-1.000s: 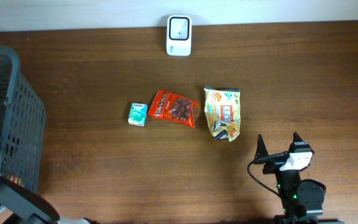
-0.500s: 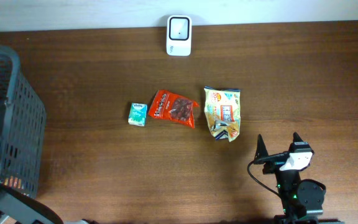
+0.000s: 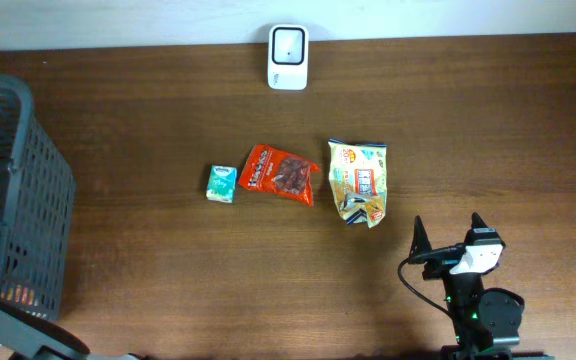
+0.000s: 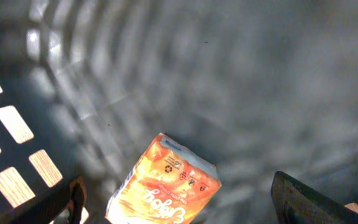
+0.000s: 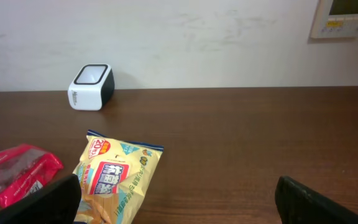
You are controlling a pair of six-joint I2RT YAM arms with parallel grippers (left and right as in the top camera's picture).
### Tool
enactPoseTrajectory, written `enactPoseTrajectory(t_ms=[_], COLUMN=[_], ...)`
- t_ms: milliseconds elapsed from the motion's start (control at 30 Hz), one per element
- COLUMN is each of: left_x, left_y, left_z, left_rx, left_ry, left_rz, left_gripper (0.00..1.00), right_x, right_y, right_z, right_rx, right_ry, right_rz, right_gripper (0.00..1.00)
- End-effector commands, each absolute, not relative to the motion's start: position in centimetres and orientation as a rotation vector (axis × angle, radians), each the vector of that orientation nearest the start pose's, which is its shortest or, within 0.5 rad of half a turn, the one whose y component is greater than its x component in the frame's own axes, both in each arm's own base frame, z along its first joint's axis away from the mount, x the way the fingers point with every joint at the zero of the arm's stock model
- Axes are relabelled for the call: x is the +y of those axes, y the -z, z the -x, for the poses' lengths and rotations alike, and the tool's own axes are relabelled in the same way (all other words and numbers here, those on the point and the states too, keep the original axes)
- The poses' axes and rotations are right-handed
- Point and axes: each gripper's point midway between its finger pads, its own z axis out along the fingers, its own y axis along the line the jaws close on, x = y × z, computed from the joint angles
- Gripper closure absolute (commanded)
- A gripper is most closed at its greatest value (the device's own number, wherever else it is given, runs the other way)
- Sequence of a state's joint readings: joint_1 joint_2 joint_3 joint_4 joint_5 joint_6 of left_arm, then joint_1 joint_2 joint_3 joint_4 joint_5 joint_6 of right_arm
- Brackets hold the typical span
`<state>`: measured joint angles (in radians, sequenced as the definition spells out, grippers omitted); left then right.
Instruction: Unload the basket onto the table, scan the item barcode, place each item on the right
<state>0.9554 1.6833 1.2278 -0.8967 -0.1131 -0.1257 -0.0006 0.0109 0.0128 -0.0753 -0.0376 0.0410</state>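
Note:
The orange packet is still in the basket and has to go onto the table, so my left gripper needs to grab the packet's sides near the small-print end (image 4: 178,173) next.
An orange packet (image 4: 163,186) with white lettering lies on the floor of the dark mesh basket (image 3: 28,170). My left gripper (image 4: 179,200) hangs open just above it, one finger on each side, not touching it. In the overhead view only the left arm (image 3: 13,335) shows at the basket's near corner. The white barcode scanner (image 3: 288,44) stands at the far edge of the table. My right gripper (image 3: 448,228) rests open at the near right, with nothing between its fingers (image 5: 42,199).
On the brown table lie a small mint-green box (image 3: 222,184), a red packet (image 3: 280,173) and a yellow snack bag (image 3: 359,181). The yellow bag (image 5: 114,180) lies just ahead of the right gripper. A wall runs behind the scanner (image 5: 91,86).
In the overhead view the left arm has sunk further towards the lower left corner by the basket. The right arm and the items on the table have not moved.

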Motion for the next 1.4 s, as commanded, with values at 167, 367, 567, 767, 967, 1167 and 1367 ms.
enactPoseTrajectory(t_ms=[167,367,567,767,967,1167,1367], left_x=[29.2,28.9,29.1,29.5,30.7,34.5,32.9], left_y=[-6.1,-4.1,-2.1,-2.2,-4.1,-14.9,-34.9], left_z=[-16.8,-16.6,-16.7,-17.0,-17.9,-23.1,-31.7], left_rx=[2.629,2.746,2.775,2.754,2.728,2.515,2.082], left_ry=[-0.317,-0.284,-0.261,-0.276,-0.294,-0.257,0.021], left_rz=[1.544,1.469,1.481,1.474,1.464,1.342,0.860], left_gripper=[0.09,0.24,0.20,0.85,1.00,1.00,1.00], right_x=[0.3,0.3,0.3,0.3,0.3,0.3,0.3], right_y=[-15.6,-15.6,-15.6,-15.6,-15.6,-15.6,-15.6], right_z=[-24.6,-24.6,-24.6,-24.6,-24.6,-24.6,-24.6], right_rx=[1.647,1.647,1.647,1.647,1.647,1.647,1.647], right_ry=[-0.047,-0.047,-0.047,-0.047,-0.047,-0.047,-0.047], right_rz=[-0.014,-0.014,-0.014,-0.014,-0.014,-0.014,-0.014], right_gripper=[0.01,0.01,0.01,0.01,0.01,0.01,0.01])
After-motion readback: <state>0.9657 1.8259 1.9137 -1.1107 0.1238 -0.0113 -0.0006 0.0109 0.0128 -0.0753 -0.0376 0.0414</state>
